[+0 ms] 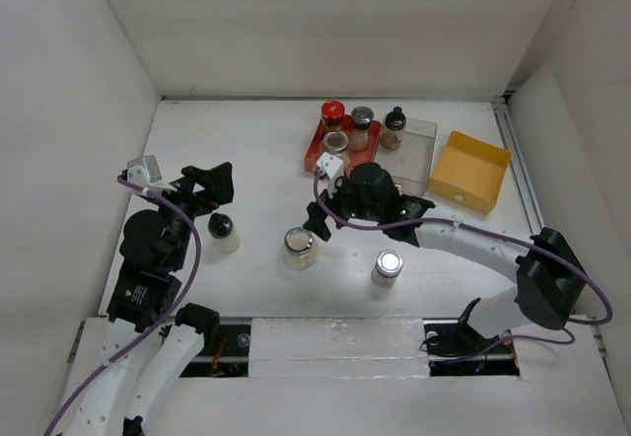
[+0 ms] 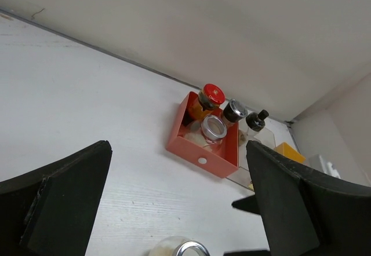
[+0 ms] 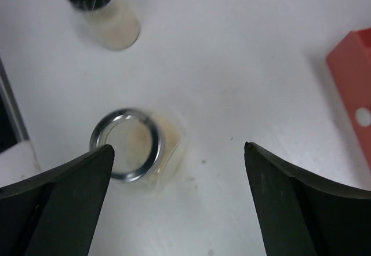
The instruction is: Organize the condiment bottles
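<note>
The robot's right gripper should next grab the clear glass jar by its silver lid (image 1: 299,240), so that the jar's base stays free for the clear tray (image 1: 422,155).
In the red tray (image 1: 314,150) stand a dark bottle with a red cap (image 1: 332,112), a silver-lid glass jar (image 1: 336,142) and a dark-lid jar (image 1: 362,118). A black-capped bottle (image 1: 394,124) stands in the clear tray (image 1: 422,155). Loose on the table are a pale black-capped bottle (image 1: 223,231), a silver-lid jar (image 1: 299,247) and another silver-lid jar (image 1: 387,266). My left gripper (image 1: 219,187) hangs open high above the pale bottle, holding nothing. My right gripper (image 3: 179,198) is open over bare table, the jar (image 3: 130,143) by its left finger.
A yellow tray (image 1: 471,170) lies at the right, next to the clear one. White walls close in the table on three sides. In the left wrist view the red tray (image 2: 200,154) lies ahead between the fingers, and a jar lid (image 2: 185,248) shows at the bottom edge.
</note>
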Motion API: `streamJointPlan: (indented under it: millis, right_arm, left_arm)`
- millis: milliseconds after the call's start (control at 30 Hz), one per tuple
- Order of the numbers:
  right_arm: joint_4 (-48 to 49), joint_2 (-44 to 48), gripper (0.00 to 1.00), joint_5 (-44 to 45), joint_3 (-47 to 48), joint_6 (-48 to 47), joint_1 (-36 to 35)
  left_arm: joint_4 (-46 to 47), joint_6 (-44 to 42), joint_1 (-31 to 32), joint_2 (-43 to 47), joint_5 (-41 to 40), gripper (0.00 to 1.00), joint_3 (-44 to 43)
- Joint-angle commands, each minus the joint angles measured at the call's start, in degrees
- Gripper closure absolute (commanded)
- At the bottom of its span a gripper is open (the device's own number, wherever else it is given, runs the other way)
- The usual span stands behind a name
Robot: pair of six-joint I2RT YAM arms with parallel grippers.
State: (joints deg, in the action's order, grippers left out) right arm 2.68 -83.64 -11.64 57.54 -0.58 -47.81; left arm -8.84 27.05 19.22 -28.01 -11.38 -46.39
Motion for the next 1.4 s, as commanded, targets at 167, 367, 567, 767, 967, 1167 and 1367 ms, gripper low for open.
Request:
streamJointPlan:
  millis: [167,367,567,767,967,1167,1367]
  right_arm:
    - [-11.55,1.03,0.01,-1.37,-0.76,-3.64,-7.73]
    - [-8.48,-4.94,0.01,-0.75,1.69,-4.17,-8.97]
    - [-5.50,-8.83,0.01,-0.14,3.90,-4.78,-8.97]
    - [-1.80,-10.76,0.01,-0.14,4.42,-4.25,-8.97]
    - [0.13,-11.81,0.01,-0.75,5.04,-3.73,-8.97]
    - [1.19,-12.52,0.06,-1.28,6.18,-3.73,-8.97]
    - [1.19,-13.05,0.33,0.47,5.66,-3.73,-8.97]
  left_arm:
    - [1.99,-0.07,-0.24,-0.12,0.83,0.01,0.25]
    - [1.99,-0.07,-0.24,-0.64,1.36,0.01,0.25]
    - [2.51,-0.59,-0.24,-1.17,2.94,0.00,0.25]
    - [2.51,-1.12,-0.24,-1.70,3.55,0.00,0.25]
    - [2.51,-1.12,-0.24,-1.70,3.55,0.00,0.25]
    - [2.51,-1.12,-0.24,-2.22,4.08,0.00,0.25]
    - [2.51,-1.12,-0.24,-2.22,4.08,0.00,0.25]
